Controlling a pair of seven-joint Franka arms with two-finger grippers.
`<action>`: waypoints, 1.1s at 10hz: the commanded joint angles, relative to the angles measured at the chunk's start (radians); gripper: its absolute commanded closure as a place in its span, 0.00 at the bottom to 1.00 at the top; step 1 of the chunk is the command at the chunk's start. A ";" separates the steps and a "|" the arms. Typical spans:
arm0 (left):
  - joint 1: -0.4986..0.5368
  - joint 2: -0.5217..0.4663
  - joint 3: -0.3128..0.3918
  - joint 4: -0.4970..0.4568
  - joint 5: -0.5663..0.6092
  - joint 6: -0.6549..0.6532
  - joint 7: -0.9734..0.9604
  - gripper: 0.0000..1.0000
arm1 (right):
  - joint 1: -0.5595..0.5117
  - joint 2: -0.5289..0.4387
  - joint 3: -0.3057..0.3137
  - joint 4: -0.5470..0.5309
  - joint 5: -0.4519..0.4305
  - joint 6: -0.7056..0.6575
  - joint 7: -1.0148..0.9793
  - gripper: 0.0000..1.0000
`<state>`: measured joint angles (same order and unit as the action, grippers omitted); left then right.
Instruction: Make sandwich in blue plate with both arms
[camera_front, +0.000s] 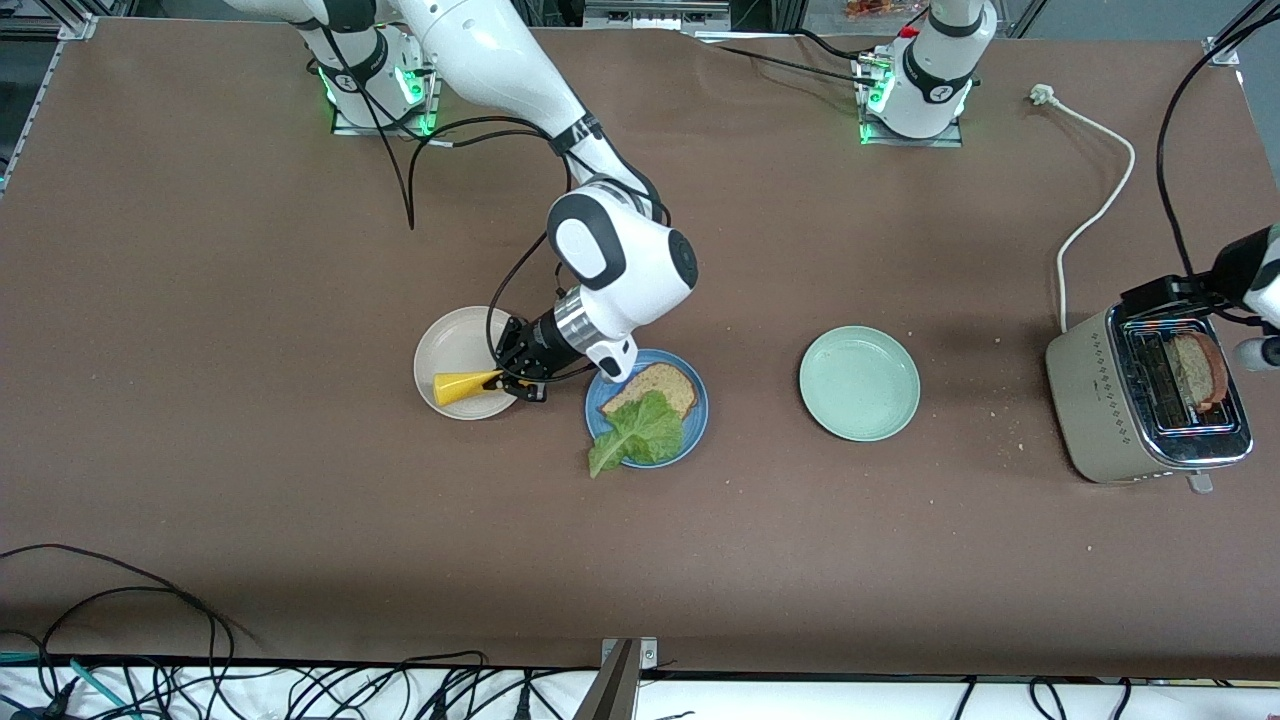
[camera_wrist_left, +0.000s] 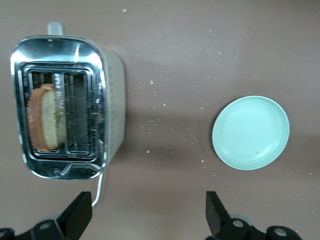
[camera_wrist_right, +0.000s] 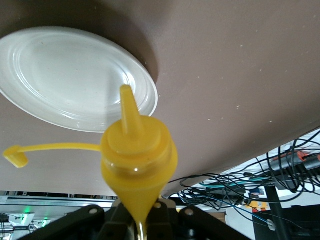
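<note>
My left gripper takes hold of the toast in the toaster by its exposed crust edge next, to top the sandwich on the blue plate (camera_front: 697, 425).
The blue plate (camera_front: 697, 425) lies mid-table and carries one slice of brown toast (camera_front: 662, 385) with a ruffled green lettuce leaf (camera_front: 640, 432) on top, hanging over the rim. My right gripper (camera_front: 510, 378) (camera_wrist_right: 142, 225) is shut on a yellow squeeze bottle (camera_front: 462, 386) (camera_wrist_right: 137, 155). It holds the bottle sideways over the beige plate (camera_front: 455, 345) (camera_wrist_right: 65, 85), beside the blue plate. A second slice of toast (camera_front: 1198, 368) (camera_wrist_left: 45, 117) stands in a slot of the toaster (camera_front: 1100, 400) (camera_wrist_left: 112, 100). My left gripper (camera_front: 1185, 295) (camera_wrist_left: 148, 220) hangs open above the toaster, holding nothing.
A pale green plate (camera_front: 858, 382) (camera_wrist_left: 250, 132) sits between the blue plate and the toaster. The toaster's white cord (camera_front: 1095, 215) runs toward the left arm's base. The bottle's tethered cap (camera_wrist_right: 15, 156) dangles loose. Crumbs dot the brown table, and cables lie along its front edge.
</note>
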<state>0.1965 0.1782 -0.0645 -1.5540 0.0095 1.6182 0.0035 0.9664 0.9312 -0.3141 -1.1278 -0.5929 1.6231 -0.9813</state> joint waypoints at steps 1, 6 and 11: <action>0.087 0.021 -0.006 0.025 0.036 -0.005 0.050 0.00 | -0.006 0.009 -0.017 0.051 0.014 -0.026 -0.014 1.00; 0.197 0.102 -0.008 0.026 0.127 0.129 0.121 0.05 | -0.214 -0.109 -0.017 0.005 0.495 -0.003 -0.082 1.00; 0.225 0.199 -0.009 0.025 0.126 0.245 0.121 0.12 | -0.464 -0.297 -0.013 -0.245 0.916 0.113 -0.360 1.00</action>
<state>0.4143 0.3382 -0.0614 -1.5529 0.1163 1.8441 0.1075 0.5925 0.7549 -0.3500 -1.2108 0.1719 1.6938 -1.2029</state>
